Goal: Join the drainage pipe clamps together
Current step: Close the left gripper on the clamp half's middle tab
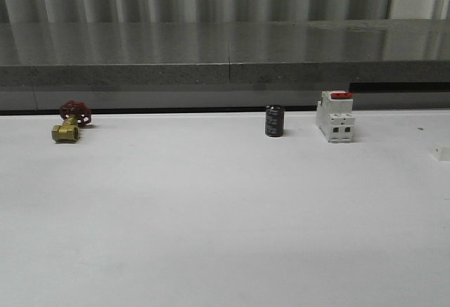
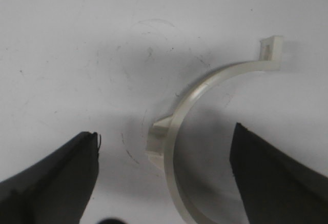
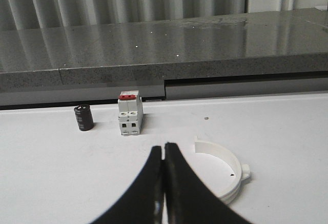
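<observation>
My open fingers are above the clamp's side lug (image 2: 158, 141) in the left wrist view and would miss if I closed now, so my left gripper needs to come down before it closes on the clamp.
One drainage pipe clamp (image 2: 215, 78), a cream-white half-ring with an end tab and a side lug, lies flat on the white table. My left gripper (image 2: 166, 131) hangs open just above it. Its dark fingers (image 2: 56, 175) stand either side of the arc without touching it. A second drainage pipe clamp (image 3: 220, 148) lies flat on the table close beside my right gripper (image 3: 164, 146), its lug pointing away from the fingers. The right gripper is shut with nothing between its fingers.
A white breaker (image 1: 335, 116) with a red switch and a black cylinder (image 1: 274, 121) stand at the back of the table. A brass valve (image 1: 69, 123) with a red handwheel lies back left. A grey ledge (image 1: 225, 75) runs behind.
</observation>
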Tool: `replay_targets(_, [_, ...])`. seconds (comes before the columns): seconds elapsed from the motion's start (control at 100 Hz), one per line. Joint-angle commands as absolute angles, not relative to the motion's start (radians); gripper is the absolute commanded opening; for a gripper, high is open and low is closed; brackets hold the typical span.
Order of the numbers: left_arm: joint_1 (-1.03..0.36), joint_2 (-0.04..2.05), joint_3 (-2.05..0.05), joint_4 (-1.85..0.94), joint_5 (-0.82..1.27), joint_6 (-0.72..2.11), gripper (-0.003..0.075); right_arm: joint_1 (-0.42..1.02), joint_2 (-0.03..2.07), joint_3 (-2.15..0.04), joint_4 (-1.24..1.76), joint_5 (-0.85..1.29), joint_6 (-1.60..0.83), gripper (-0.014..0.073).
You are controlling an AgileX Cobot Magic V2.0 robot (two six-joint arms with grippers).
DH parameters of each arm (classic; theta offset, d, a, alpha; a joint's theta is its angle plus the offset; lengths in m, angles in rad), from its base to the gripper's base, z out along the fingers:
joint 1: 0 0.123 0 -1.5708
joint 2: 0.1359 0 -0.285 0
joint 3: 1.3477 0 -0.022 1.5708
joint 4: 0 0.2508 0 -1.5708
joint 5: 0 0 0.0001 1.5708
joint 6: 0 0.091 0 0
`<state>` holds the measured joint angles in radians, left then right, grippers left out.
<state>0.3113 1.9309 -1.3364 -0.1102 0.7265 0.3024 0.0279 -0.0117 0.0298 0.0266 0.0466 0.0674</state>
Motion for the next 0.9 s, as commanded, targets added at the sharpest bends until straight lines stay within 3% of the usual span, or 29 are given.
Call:
replay_targets(0.0, [0.313, 1.91, -1.38, -0.116, 0.702, 0.312, 0.0525, 0.027, -0.029, 0.009, 0.021, -0.034, 0.065, -0.0067])
replay_targets(0.89, [0.313, 1.98, -1.381, -0.096, 0.665, 0.331, 0.0524, 0.027, -0.029, 0.009, 0.021, -0.034, 0.065, -0.0067])
